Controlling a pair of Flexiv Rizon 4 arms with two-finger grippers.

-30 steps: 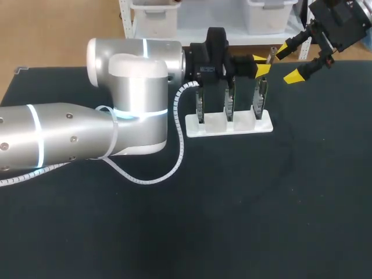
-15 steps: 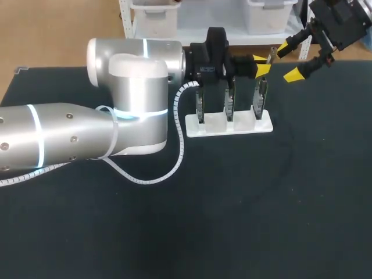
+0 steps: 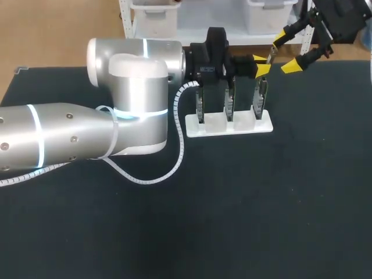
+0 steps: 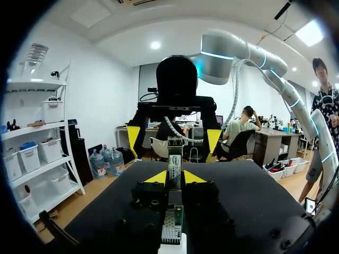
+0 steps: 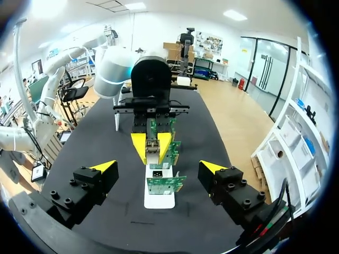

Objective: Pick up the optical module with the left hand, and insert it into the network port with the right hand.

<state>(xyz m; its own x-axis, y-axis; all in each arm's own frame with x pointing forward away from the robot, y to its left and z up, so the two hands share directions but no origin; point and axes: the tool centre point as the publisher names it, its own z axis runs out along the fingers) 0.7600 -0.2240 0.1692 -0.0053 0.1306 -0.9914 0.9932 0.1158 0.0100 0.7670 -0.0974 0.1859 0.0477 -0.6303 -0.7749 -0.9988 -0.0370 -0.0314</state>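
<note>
To insert the optical module (image 3: pixel 270 56), my right gripper should next take hold of the module's end sticking out past the yellow fingers that clamp its sides.
The optical module (image 3: pixel 270 56) is a thin metal bar. My left gripper (image 3: pixel 260 65) is shut on it above the rightmost of three upright green network cards (image 3: pixel 260 99). In the left wrist view the module (image 4: pixel 175 159) stands up between the yellow tips of my left gripper (image 4: pixel 175 177), over a card (image 4: pixel 172 225). My right gripper (image 3: pixel 286 52) hangs open just beyond the module, facing it. In the right wrist view my right gripper (image 5: pixel 158 167) spreads wide, with the left gripper (image 5: pixel 152 144) and module (image 5: pixel 152 146) ahead of it.
The three cards stand in a white holder (image 3: pixel 229 125) at the back middle of the black table (image 3: pixel 261 203). My left arm (image 3: pixel 87 128) lies across the table's left half, and a white spiral cable (image 3: pixel 180 148) loops beside the holder.
My right gripper has risen a little, still open. The left gripper and the module have stayed where they were.
</note>
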